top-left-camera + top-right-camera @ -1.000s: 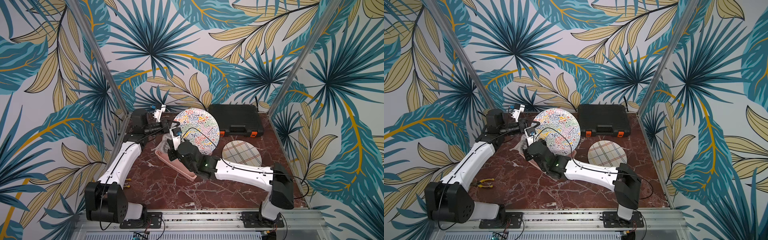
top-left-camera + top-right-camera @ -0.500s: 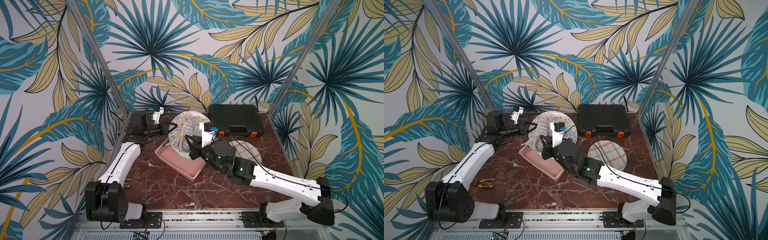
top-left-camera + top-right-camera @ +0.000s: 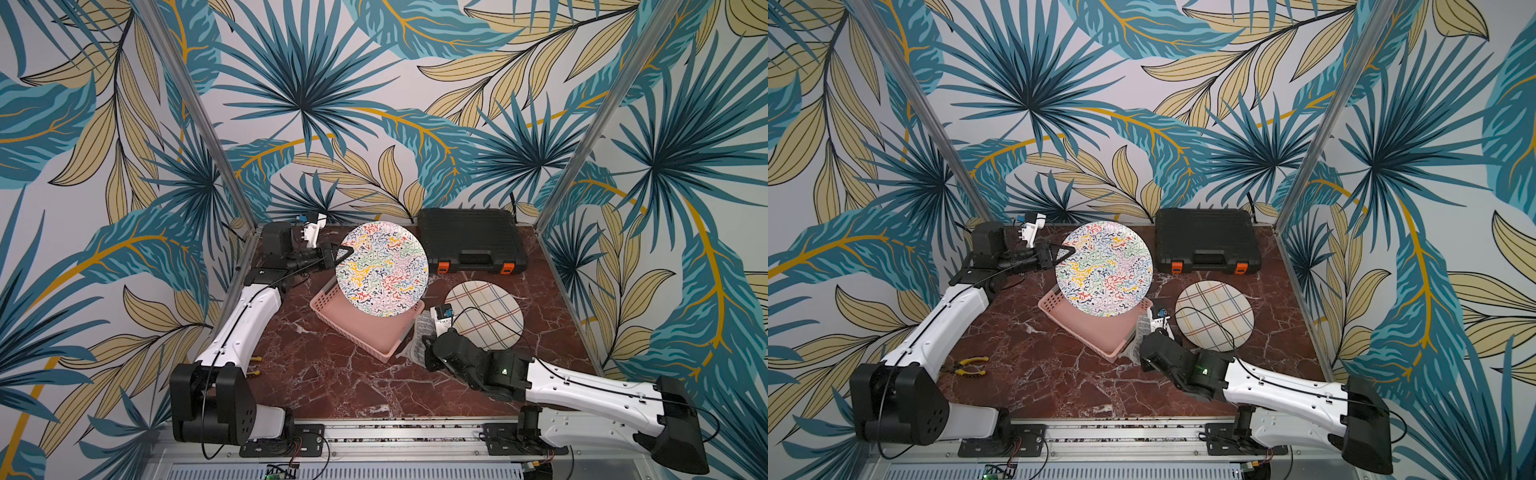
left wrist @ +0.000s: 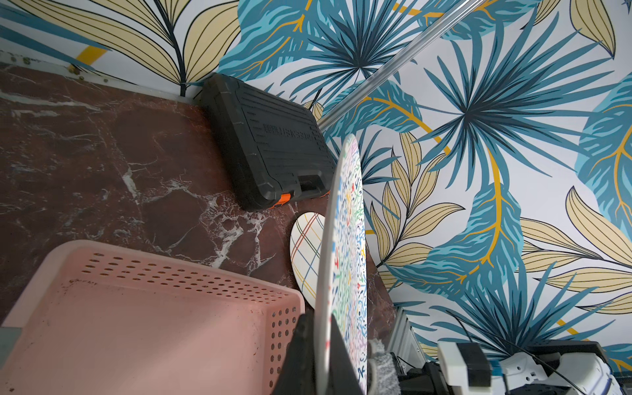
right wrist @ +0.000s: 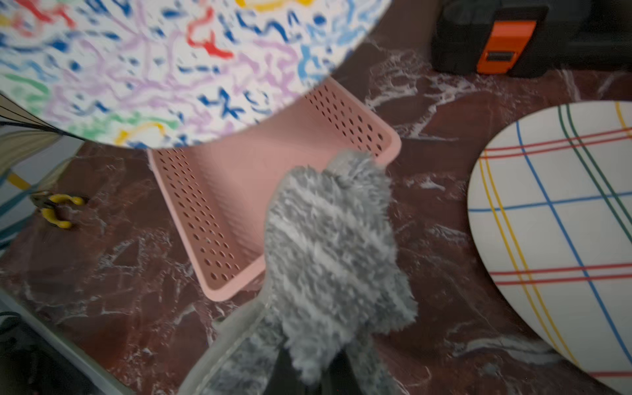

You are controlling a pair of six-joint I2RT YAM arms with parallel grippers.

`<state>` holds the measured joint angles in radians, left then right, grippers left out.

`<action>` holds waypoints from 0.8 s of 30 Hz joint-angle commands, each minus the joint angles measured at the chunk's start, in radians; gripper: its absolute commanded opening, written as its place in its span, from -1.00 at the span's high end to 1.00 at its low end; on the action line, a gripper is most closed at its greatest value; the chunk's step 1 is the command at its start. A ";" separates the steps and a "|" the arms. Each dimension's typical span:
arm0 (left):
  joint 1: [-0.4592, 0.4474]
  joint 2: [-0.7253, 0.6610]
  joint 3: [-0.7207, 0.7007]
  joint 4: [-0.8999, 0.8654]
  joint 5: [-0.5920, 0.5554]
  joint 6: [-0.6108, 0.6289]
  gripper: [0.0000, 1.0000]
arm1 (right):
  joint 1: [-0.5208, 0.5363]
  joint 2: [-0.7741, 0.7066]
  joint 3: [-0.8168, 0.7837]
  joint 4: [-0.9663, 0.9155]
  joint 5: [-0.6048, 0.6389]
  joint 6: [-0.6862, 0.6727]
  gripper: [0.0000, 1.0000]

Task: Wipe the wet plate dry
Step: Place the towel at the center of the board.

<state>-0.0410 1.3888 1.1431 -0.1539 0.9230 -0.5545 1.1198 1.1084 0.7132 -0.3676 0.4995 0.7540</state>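
Note:
The grey cloth's fluffy end overlaps the pink basket's rim, so the robot's right gripper needs to keep holding the cloth and lower it about 10 cm toward the marble tabletop before letting go.
The plate [image 3: 382, 270] [image 3: 1104, 270], white with coloured squiggles, stands on edge above the pink basket [image 3: 365, 336], its face toward the top cameras. My left gripper [image 3: 338, 251] [image 4: 323, 359] is shut on its rim, one black finger [image 4: 297, 355] on each side. My right gripper [image 3: 424, 345] [image 5: 307, 372] is shut on a grey fluffy cloth [image 5: 331, 246] [image 3: 1138, 332]. It hangs by the basket's front right corner, below the plate and clear of it. The cloth hides the right fingertips.
A plaid plate [image 3: 484, 316] [image 5: 554, 239] lies flat just right of the right gripper. A black tool case [image 3: 471, 241] sits at the back right. Yellow-handled pliers [image 3: 967, 365] lie at the front left. Patterned walls and metal posts enclose the marble table [image 3: 332, 386].
The right arm has drawn back from the plate's face toward the front right, taking the cloth with it. The plate, tipped flatter half a second ago, stands on edge again.

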 commanded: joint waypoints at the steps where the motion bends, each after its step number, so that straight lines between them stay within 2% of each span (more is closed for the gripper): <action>1: 0.007 -0.051 0.006 0.034 0.015 0.006 1.00 | 0.002 0.091 -0.024 -0.110 -0.012 0.120 1.00; 5: 0.009 -0.057 0.000 0.034 0.013 0.008 1.00 | 0.002 0.224 -0.018 -0.084 -0.058 0.170 1.00; 6: 0.008 -0.059 -0.001 0.034 0.014 0.008 1.00 | 0.003 0.262 -0.009 -0.073 -0.076 0.174 0.94; 7: 0.007 -0.060 -0.002 0.034 0.014 0.008 1.00 | 0.002 0.292 0.011 -0.076 -0.090 0.178 0.82; 10: 0.008 -0.060 -0.005 0.036 0.019 0.007 1.00 | 0.002 0.335 0.060 -0.111 -0.099 0.174 0.24; 13: 0.009 -0.062 -0.003 0.041 0.023 0.004 1.00 | 0.000 0.285 0.067 -0.128 -0.084 0.152 -0.26; 15: 0.007 -0.064 -0.003 0.040 0.024 0.005 1.00 | -0.001 0.228 0.083 -0.162 -0.067 0.127 -0.51; 18: 0.008 -0.068 -0.006 0.043 0.026 0.007 1.00 | -0.024 0.143 0.128 -0.266 -0.050 0.082 -0.67; 20: 0.007 -0.068 -0.008 0.047 0.027 0.006 1.00 | -0.057 0.082 0.144 -0.291 -0.082 0.047 -0.69; 24: 0.008 -0.063 -0.014 0.072 0.063 -0.003 1.00 | -0.191 -0.022 0.139 -0.216 -0.289 0.009 -0.69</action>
<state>-0.0406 1.3590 1.1320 -0.1497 0.9310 -0.5484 0.9928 1.1221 0.8536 -0.5732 0.3290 0.8108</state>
